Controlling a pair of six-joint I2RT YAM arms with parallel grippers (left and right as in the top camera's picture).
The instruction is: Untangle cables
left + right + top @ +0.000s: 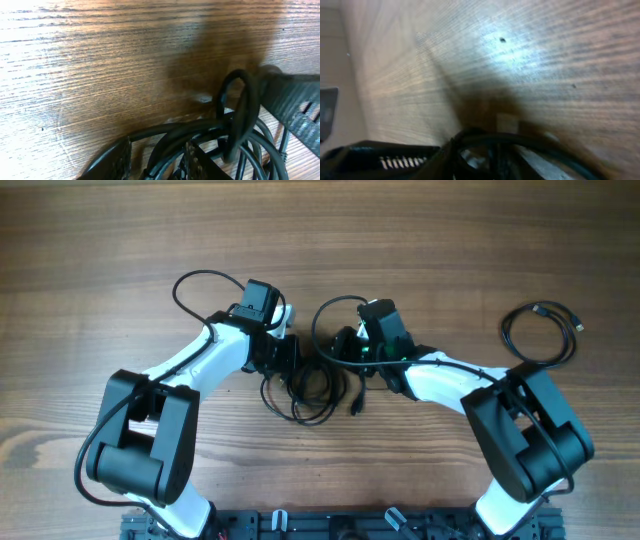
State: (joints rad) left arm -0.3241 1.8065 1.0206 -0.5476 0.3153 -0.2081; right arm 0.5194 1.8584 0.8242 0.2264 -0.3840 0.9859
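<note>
My right gripper should grab the raised cable loop on its side of the tangle next. Then it can pull that piece of cable free and untangle the cables.
A tangle of thin black cables (308, 388) lies on the wooden table between the two arms. My left gripper (288, 360) reaches into it from the left and my right gripper (346, 352) from the right. In the left wrist view, my left gripper (158, 146) stands part open. Several cable strands (172, 145) run between its fingers (122, 157), and wood shows beside them. One loop (242, 105) rises against the right gripper's dark finger (295, 100). A small silver plug tip (204, 98) lies on the wood. The right wrist view is blurred: a cable arc (530, 141) crosses my right gripper (495, 157), whose jaws are unclear.
A separate coiled black cable (540, 332) lies at the right, beyond the right arm. Thicker arm wires loop at the left wrist (198, 288) and near the right wrist (330, 310). The arm bases stand at the front edge (330, 525).
</note>
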